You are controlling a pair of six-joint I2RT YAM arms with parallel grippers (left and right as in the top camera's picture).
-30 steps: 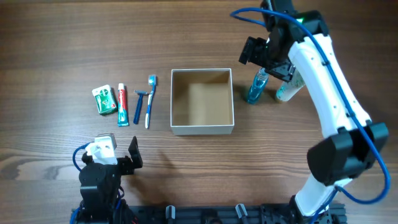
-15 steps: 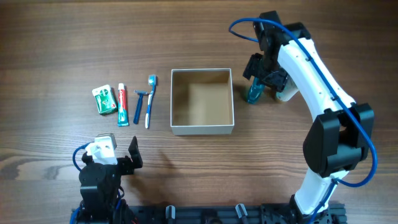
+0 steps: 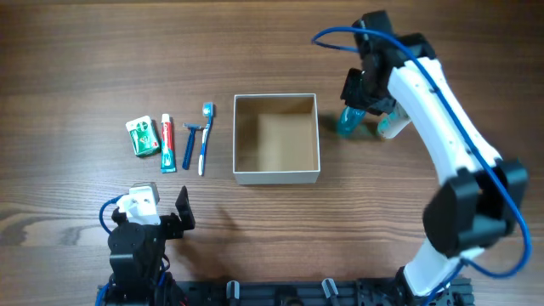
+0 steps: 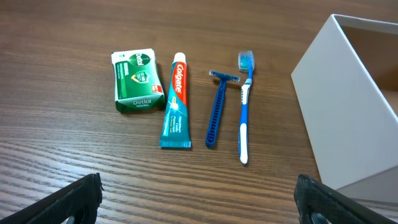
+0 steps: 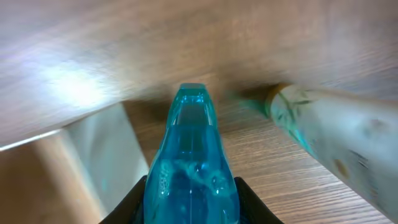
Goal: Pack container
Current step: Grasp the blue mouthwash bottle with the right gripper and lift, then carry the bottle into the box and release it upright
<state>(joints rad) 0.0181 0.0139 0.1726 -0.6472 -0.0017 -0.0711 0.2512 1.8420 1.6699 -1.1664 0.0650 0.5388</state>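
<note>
My right gripper needs to keep holding the bottle and should first move about 13 cm to the left and about 3 cm back toward my base, because the blue bottle (image 3: 346, 125) is over the table outside the container's side and would fall short if I opened now.
The container (image 3: 276, 177), a square white box with a brown inside, stands mid-table and has nothing in it. To its right stands a blue bottle (image 3: 346, 125). My right gripper (image 3: 361, 92) is over the bottle's upper end. In the right wrist view both black fingers (image 5: 138, 198) press against the sides of the blue bottle (image 5: 189, 162), so the gripper (image 5: 191, 200) is shut on it. My left gripper (image 3: 161, 208) rests near the front left edge, open, with only bare table between its fingertips (image 4: 199, 202).
A white-green tube (image 3: 393, 126) stands just right of the bottle. Left of the container lie a green soap packet (image 4: 135, 81), a toothpaste tube (image 4: 174, 102), a blue razor (image 4: 216, 109) and a toothbrush (image 4: 244, 106) in a row.
My right arm moved in over the blue bottle and its jaws closed from wide open onto the bottle. The left arm has not moved.
</note>
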